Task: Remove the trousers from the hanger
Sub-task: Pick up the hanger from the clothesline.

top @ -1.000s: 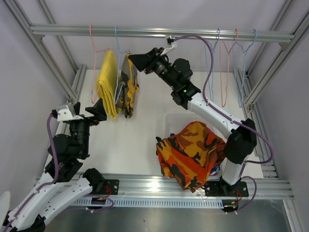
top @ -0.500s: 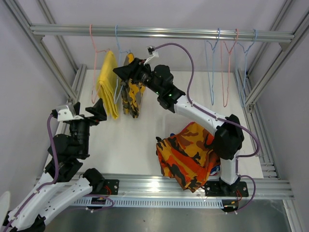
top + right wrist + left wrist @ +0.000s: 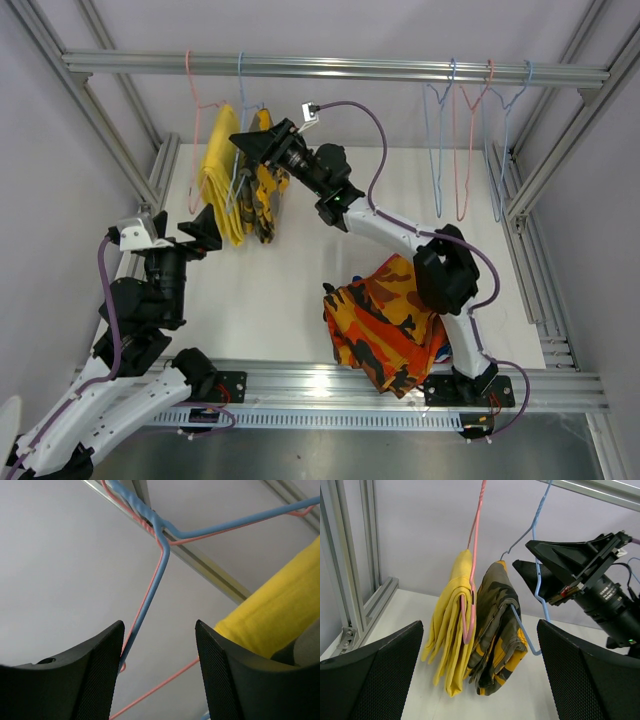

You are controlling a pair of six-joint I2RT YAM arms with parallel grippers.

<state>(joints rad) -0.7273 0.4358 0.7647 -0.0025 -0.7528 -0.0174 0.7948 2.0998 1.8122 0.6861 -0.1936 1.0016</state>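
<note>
My right gripper grabs the blue hanger's bare near side wire (image 3: 241,128) beside the hanger's neck next, since this leaves the hook and camouflage trousers free for removal.
Two trousers hang at the back left. The plain yellow trousers (image 3: 218,190) (image 3: 451,630) are on a pink hanger (image 3: 472,580). The olive-yellow camouflage trousers (image 3: 266,200) (image 3: 497,630) are on a blue hanger (image 3: 240,110) (image 3: 538,575). My right gripper (image 3: 243,140) (image 3: 159,630) is open, up by the blue hanger's neck. The blue wire (image 3: 150,595) runs past its left finger (image 3: 95,675), ungripped. My left gripper (image 3: 203,228) (image 3: 480,630) is wide open, low, facing both garments from a short distance. The orange camouflage trousers (image 3: 390,320) lie heaped at the front right.
A clear bin (image 3: 352,246) sits under the orange heap, with a bit of blue patterned cloth (image 3: 447,351) at its edge. Three empty hangers (image 3: 462,150) hang at the right end of the top rail (image 3: 330,68). Frame posts run down both sides.
My right arm has swung left along the rail from the middle to the blue hanger's neck, and its jaws have opened wider. The left arm has not moved.
</note>
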